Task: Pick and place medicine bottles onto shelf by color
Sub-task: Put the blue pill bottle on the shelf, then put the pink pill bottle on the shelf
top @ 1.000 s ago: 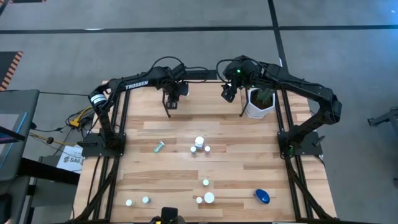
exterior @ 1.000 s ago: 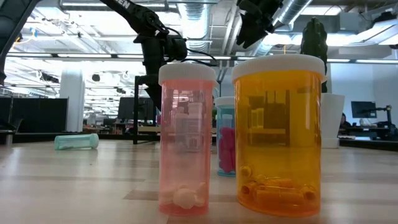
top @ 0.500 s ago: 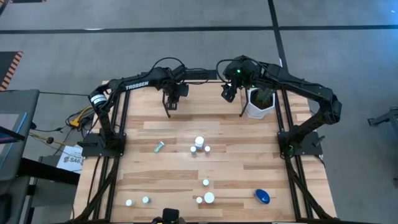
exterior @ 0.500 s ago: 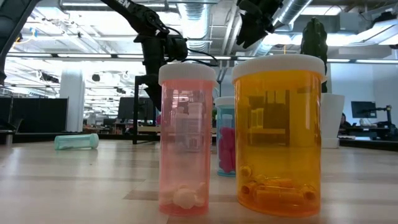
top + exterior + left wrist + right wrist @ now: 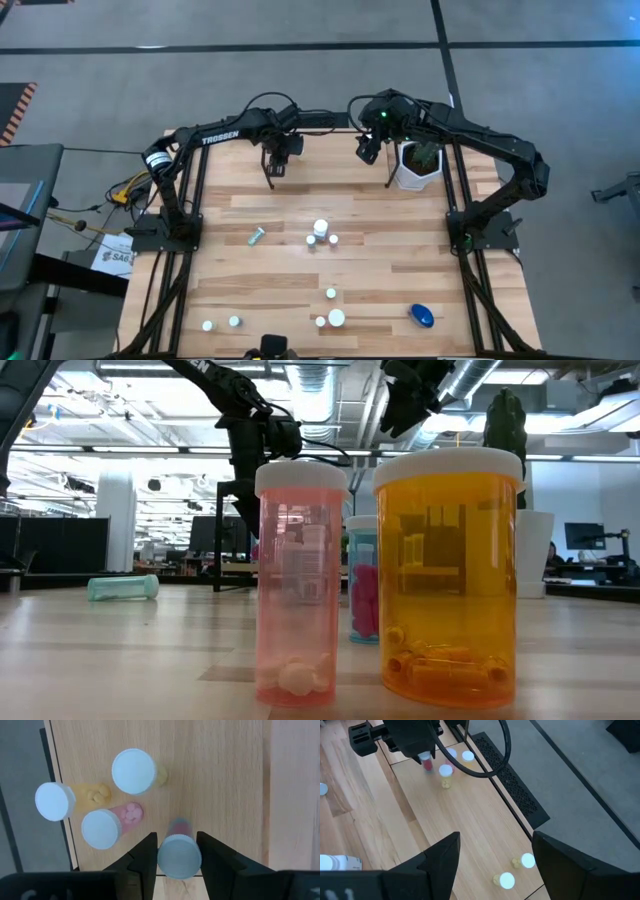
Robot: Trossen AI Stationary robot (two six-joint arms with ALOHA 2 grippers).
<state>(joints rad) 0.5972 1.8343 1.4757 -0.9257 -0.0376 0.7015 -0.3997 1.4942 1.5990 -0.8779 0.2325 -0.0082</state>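
The left gripper will let go of the bottle, because the held bottle's white cap (image 5: 179,856) is at the same height as the caps of the standing bottles over the shelf board (image 5: 215,810).
The shelf's light wood board (image 5: 325,160) runs along the table's far edge. My left gripper (image 5: 274,165) is over its left part, shut on a bottle with a white cap, a clear blue body and dark pink pills inside (image 5: 179,856). That bottle also shows in the right wrist view (image 5: 425,761). Three white-capped bottles stand on the board beside it: two yellow (image 5: 133,771) (image 5: 55,801) and one pink (image 5: 101,829). My right gripper (image 5: 495,865) hangs open and empty above the board's right part, where two more bottles (image 5: 527,861) (image 5: 506,880) stand. My left gripper pinches the bottle between its two fingers at the sides of the white cap (image 5: 165,862). The fingers come from above, pointing down. The bottle is upright below them. Whether its base rests on the board I cannot tell.
Loose bottles stand on the table: a cluster in the middle (image 5: 320,232), several near the front edge (image 5: 335,318) (image 5: 207,325), a teal one lying on its side (image 5: 256,236), and a larger blue one (image 5: 421,316). A white pot with a green plant (image 5: 418,165) stands at the far right.
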